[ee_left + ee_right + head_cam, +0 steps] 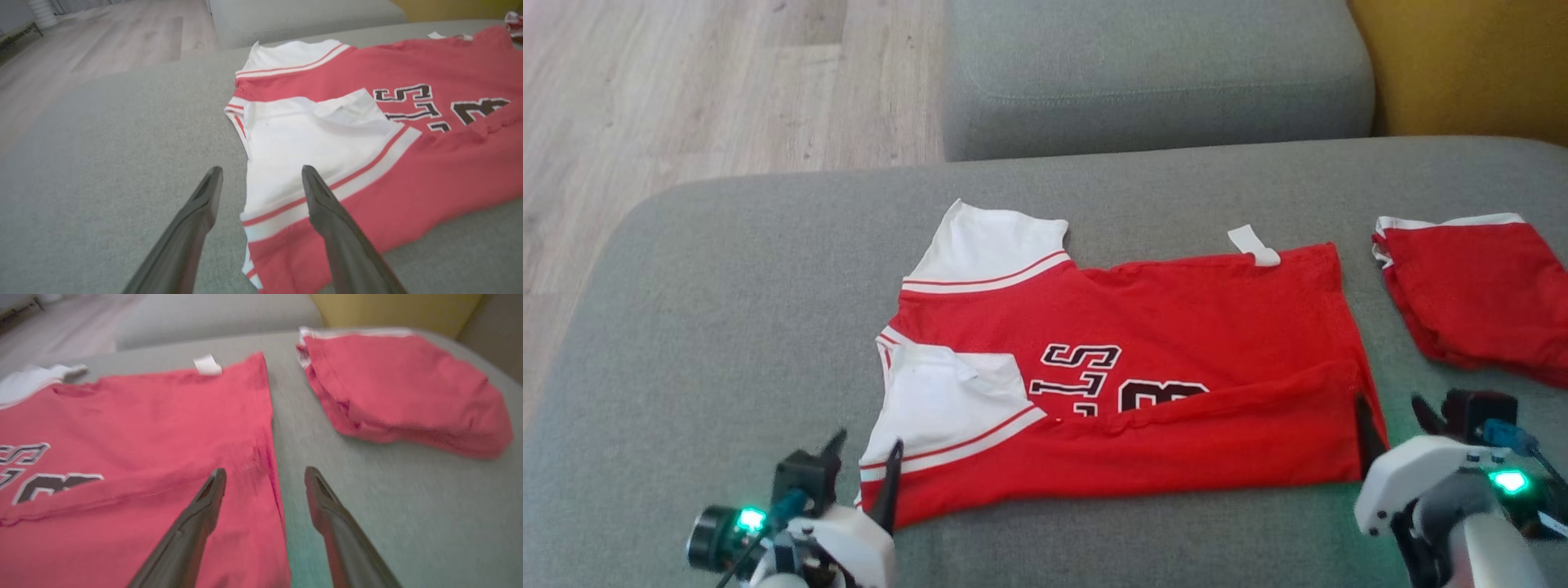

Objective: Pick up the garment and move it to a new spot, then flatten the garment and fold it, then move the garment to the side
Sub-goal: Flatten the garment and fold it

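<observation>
The left gripper grabs the jersey's upper white sleeve by the sleeve's outer corner point(961, 207) next, to fold the jersey over its black lettering point(1089, 371).
The garment point(1143, 384) is a red jersey with white sleeves and black lettering, spread on a grey cushion point(727, 327). Its near edge is folded up over the lettering. My left gripper point(866, 456) stands open at the jersey's near left corner. In the left wrist view the left gripper point(261, 174) straddles the edge of the white sleeve point(310, 139), with nothing held. My right gripper point(1392, 415) is open at the near right corner. In the right wrist view the right gripper point(265, 477) straddles the red side hem point(269, 428), and one finger point(204, 506) lies over the cloth.
A second red cloth, folded point(1478, 294), lies on the cushion to the right, close to my right gripper, and appears as a folded red pile point(400, 392) in the right wrist view. A grey backrest cushion point(1152, 73) is behind, wooden floor point(686, 90) at the left, a yellow cushion point(1470, 57) at the far right.
</observation>
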Tool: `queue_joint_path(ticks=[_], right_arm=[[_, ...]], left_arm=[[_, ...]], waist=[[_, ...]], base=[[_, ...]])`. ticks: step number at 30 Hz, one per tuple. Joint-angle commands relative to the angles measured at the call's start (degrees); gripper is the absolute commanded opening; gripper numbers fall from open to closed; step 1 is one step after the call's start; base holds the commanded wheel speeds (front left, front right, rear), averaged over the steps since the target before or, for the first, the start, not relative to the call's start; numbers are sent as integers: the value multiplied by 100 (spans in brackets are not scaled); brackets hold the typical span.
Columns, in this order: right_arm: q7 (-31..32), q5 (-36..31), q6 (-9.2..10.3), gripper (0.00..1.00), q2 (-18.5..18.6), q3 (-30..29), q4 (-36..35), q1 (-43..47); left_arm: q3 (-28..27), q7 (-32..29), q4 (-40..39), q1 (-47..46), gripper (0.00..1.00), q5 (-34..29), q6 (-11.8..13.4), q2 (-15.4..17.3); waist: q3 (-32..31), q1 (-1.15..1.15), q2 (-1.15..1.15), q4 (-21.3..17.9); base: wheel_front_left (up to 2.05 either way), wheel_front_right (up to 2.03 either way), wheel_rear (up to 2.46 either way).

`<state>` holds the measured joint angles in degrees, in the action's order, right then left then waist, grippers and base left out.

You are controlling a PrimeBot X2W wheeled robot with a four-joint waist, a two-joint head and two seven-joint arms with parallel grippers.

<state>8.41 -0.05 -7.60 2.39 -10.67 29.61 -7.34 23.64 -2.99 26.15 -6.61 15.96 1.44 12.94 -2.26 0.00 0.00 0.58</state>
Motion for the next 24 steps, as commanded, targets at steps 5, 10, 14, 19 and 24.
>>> queue_joint_path(ticks=[5, 10, 14, 19, 24], right_arm=[[-927, 188, 11, 100, 49, 449, -845, -103], [-1548, 398, 11, 100, 49, 681, -1125, -98], [-1720, 459, 11, 100, 49, 784, -1207, -234], [-1816, 510, 11, 100, 49, 769, -1303, -529], [-1983, 635, 11, 100, 49, 920, -1348, -871]], left_arm=[[-454, 913, -665, -337, 100, -128, 420, 8], [-615, 1654, -955, -441, 100, -25, 397, -143], [-637, 1745, -1029, -766, 100, -34, 209, -97], [-569, 1463, -862, -1610, 100, -120, -116, 158], [-602, 354, -225, -2880, 100, 54, -615, 639]], waist=[[156, 0, 0, -19], [402, 0, 0, -103], [780, 0, 0, -248], [1294, 0, 0, -428], [1882, 0, 0, -791]], base=[[0, 0, 0], [0, 0, 0], [0, 0, 0], [0, 0, 0], [0, 0, 0]])
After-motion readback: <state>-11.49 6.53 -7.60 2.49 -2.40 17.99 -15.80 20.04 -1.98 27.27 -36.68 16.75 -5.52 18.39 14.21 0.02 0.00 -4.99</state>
